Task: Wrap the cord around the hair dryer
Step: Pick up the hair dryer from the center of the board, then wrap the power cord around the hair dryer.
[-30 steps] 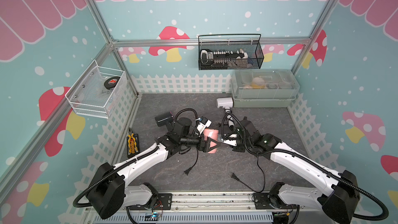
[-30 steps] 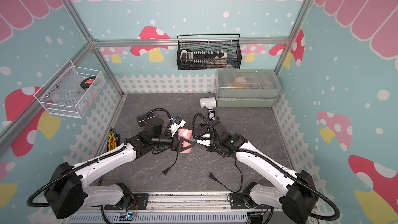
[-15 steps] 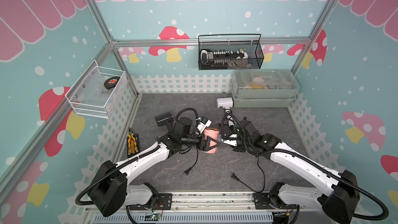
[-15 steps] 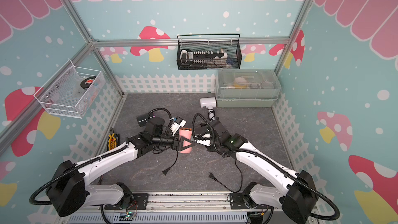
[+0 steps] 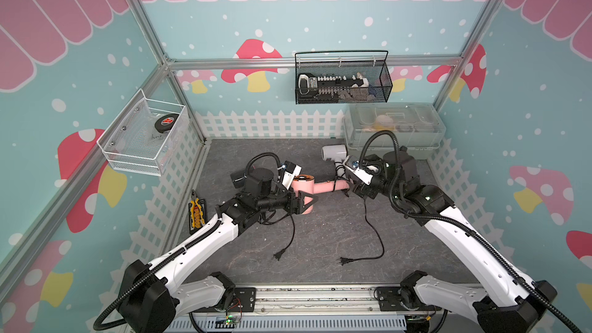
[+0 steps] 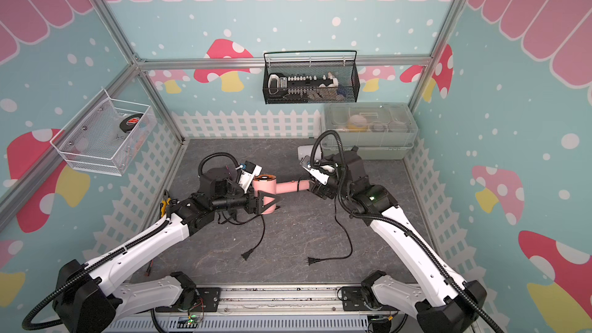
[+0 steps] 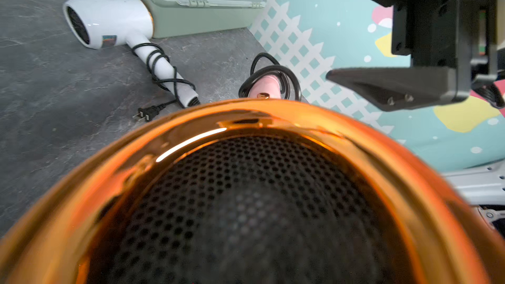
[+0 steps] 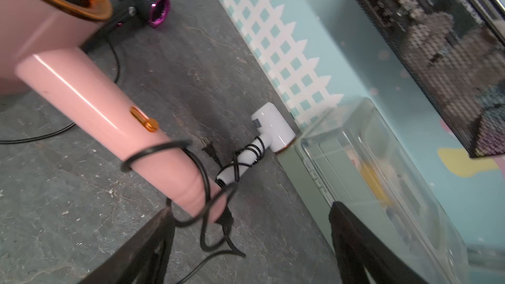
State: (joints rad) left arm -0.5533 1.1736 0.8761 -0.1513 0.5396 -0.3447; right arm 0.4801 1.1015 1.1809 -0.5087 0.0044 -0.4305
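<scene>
The right gripper takes hold of the cord on its trailing length just past the loops next, to wrap the black cord [image 8: 196, 165] around the handle.
A pink hair dryer [image 5: 320, 187] [image 6: 288, 186] is held up above mid-floor, handle pointing right. My left gripper [image 5: 302, 201] [image 6: 267, 201] is shut on its head; in the left wrist view the gold rim and black grille [image 7: 246, 187] fill the lower part of the picture and hide that gripper's jaws. The black cord [image 8: 196, 165] makes loose loops round the handle's end, then trails over the floor [image 5: 374, 235] to its plug [image 5: 344, 261]. My right gripper [image 8: 251, 247] [image 5: 347, 187] [image 7: 332, 25] stands open just off the handle's end, holding nothing, one finger beside the loops.
A white hair dryer [image 5: 333, 152] with wrapped cord lies against the clear bin [image 5: 394, 129]. A black dryer [image 8: 142, 9] sits behind the left arm, its plug [image 5: 278, 255] on the floor. A yellow tool [image 5: 196, 214] lies by the left fence. Baskets hang on the walls.
My right gripper has opened, let go of the cord and drawn back a little from the handle. The left gripper keeps its hold on the pink head.
</scene>
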